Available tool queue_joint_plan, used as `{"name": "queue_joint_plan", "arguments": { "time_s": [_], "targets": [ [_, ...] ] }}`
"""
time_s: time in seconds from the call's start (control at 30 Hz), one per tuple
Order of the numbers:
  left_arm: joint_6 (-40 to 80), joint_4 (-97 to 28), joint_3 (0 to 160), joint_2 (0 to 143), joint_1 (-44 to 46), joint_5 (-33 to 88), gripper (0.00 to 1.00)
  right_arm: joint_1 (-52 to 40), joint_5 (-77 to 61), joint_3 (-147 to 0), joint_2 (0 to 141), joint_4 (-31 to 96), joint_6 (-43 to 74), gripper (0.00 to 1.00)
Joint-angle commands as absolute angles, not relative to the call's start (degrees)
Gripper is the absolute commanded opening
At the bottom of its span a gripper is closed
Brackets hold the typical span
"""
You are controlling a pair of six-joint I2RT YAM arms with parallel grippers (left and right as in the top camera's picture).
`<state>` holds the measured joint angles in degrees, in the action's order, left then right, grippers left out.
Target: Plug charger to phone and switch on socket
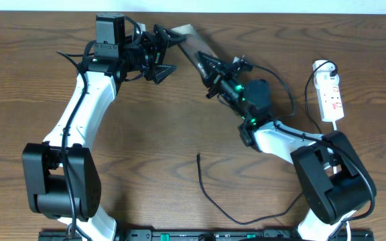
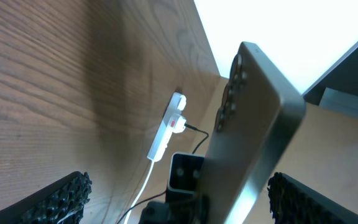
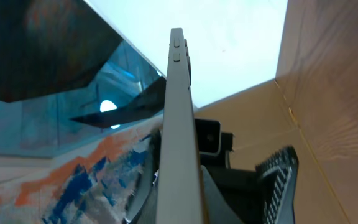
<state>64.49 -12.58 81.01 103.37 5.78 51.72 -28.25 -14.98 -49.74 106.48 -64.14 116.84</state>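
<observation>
My left gripper grabs the phone by its upper end (image 1: 189, 38) next, across its flat front and back, since the phone's lower end stays free to plug in the charger (image 1: 210, 197).
The phone (image 1: 190, 44) is held tilted above the table at the back, a flat tan-grey slab. My right gripper (image 1: 210, 66) is shut on its lower end; the right wrist view shows the phone (image 3: 178, 112) edge-on between the fingers (image 3: 185, 208). My left gripper (image 1: 162, 59) is open beside the phone's upper end; in the left wrist view the phone (image 2: 253, 118) stands between the wide-open jaws (image 2: 182, 196) without touching them. The charger (image 1: 210, 197) lies loose on the table, its tip (image 1: 198, 157) near the centre. The socket (image 1: 331, 95) lies at the right.
The socket's white strip with a red mark also shows in the left wrist view (image 2: 165, 129), with its white cord (image 2: 143, 186) running toward the camera. A white plug (image 1: 325, 66) sits at the strip's far end. The table's back edge (image 1: 260, 15) runs close behind the phone.
</observation>
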Motion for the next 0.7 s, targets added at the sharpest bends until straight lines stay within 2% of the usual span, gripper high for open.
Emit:
{"name": "queue_joint_plan", "arguments": {
  "time_s": [0.0, 0.33, 0.43, 0.67],
  "targets": [
    [64.2, -12.3, 81.7, 101.8, 5.5, 50.5, 0.93, -30.7, -12.0, -50.4, 106.2, -64.9, 117.4, 0.02],
    [58.9, -12.7, 81.7, 101.8, 5.6, 50.5, 0.92, -33.5, -9.3, -50.3, 106.2, -64.9, 117.4, 0.02],
    [58.5, -12.7, 81.7, 101.8, 5.6, 50.4, 0.88, -34.1, -9.3, -50.3, 106.2, -64.9, 117.4, 0.01],
    [56.6, -12.7, 81.7, 101.8, 5.6, 50.3, 0.88, -35.7, -8.6, -50.4, 106.2, -64.9, 117.4, 0.02]
  ]
}}
